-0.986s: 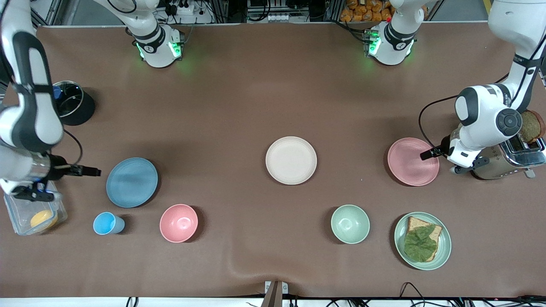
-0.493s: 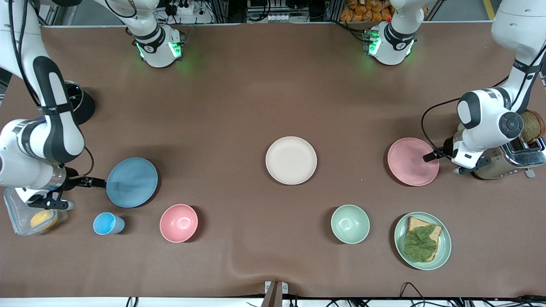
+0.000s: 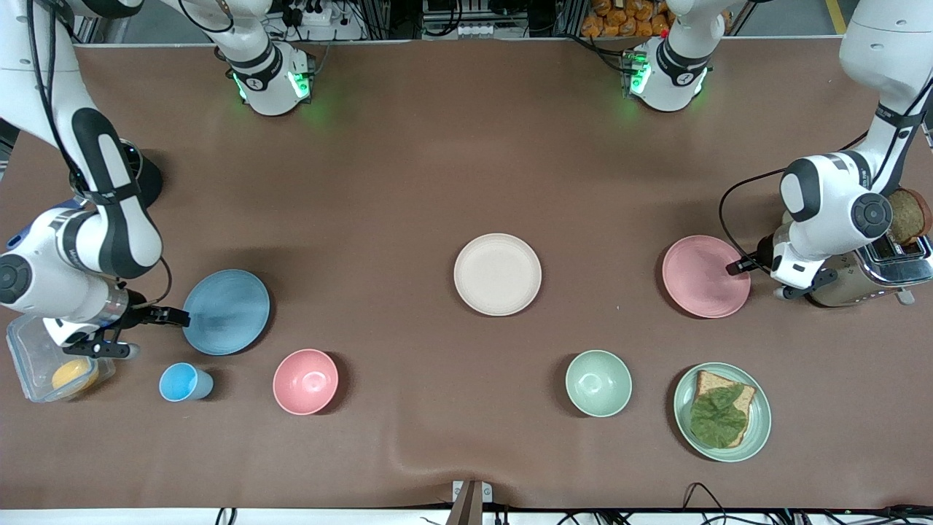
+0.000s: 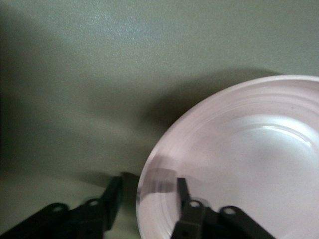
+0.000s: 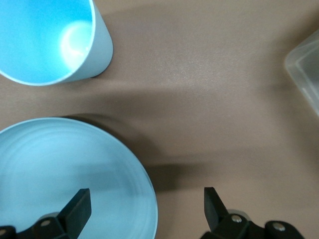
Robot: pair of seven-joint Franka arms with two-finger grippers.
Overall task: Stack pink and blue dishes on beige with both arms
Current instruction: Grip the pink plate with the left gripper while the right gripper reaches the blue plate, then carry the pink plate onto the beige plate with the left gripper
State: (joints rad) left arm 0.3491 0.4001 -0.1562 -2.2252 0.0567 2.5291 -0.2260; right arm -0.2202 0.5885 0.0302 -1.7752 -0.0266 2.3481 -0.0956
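The light blue plate needs to go on top of the beige plate point(image 3: 498, 274). My right gripper will pick up the light blue plate by its rim point(image 3: 185, 312) next.
The light blue plate point(image 3: 226, 311) lies toward the right arm's end of the table. My right gripper point(image 3: 178, 317) is low at its rim, open. In the right wrist view the gripper point(image 5: 145, 201) straddles the blue plate's point(image 5: 65, 174) edge, one finger over the plate and one over the table. The pink plate point(image 3: 703, 277) lies toward the left arm's end. My left gripper point(image 3: 735, 267) is at its rim beside the toaster, partly closed and closing, and in the left wrist view the gripper point(image 4: 148, 194) has the pink plate's point(image 4: 239, 159) rim between its fingers. The beige plate point(image 3: 498, 274) lies bare mid-table.
A blue cup point(image 3: 182, 382) and a pink bowl point(image 3: 305, 381) stand nearer the camera than the blue plate. A clear container point(image 3: 29, 357) sits under the right arm. A toaster point(image 3: 875, 273), a green bowl point(image 3: 598, 383) and a green plate with bread point(image 3: 721, 412) surround the pink plate.
My right gripper has come down and moved in to the blue plate's rim. My left gripper has shifted slightly back toward the pink plate's rim.
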